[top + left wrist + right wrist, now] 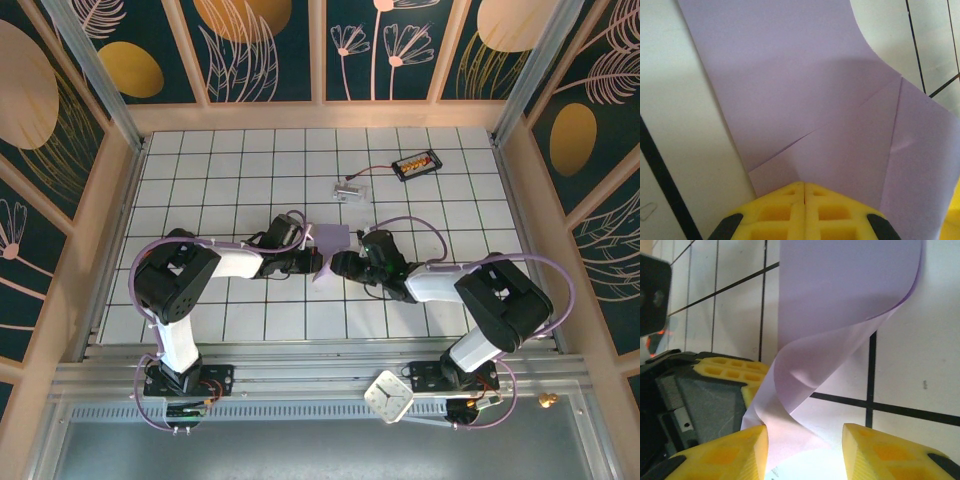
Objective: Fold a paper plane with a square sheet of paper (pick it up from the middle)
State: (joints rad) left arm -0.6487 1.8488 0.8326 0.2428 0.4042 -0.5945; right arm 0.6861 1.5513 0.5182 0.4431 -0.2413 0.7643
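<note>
Next, my right gripper pinches the sheet by its loose curled end (789, 435) to fold the paper plane, as my left gripper holds the sheet's near edge.
The square sheet of paper (332, 238) is lavender and on the white tiles between both arms at the table's middle. In the left wrist view the square sheet of paper (805, 90) shows a diagonal fold flap and creases. My left gripper (804, 184) is shut, pressing down on top of the square sheet of paper. In the right wrist view the square sheet of paper (840, 285) curls in an S-bend. Its lower end lies beneath the spread fingers of my open right gripper (805, 432). The left gripper's yellow fingers (727, 369) sit just left. A paper plane is out of view.
A small clear plastic piece with a wire (347, 187) lies behind the grippers, wired to a black holder (415, 164) at the back right. A white clock-like square (388, 396) rests on the near rail. Wooden walls (120, 200) fence the tiled table.
</note>
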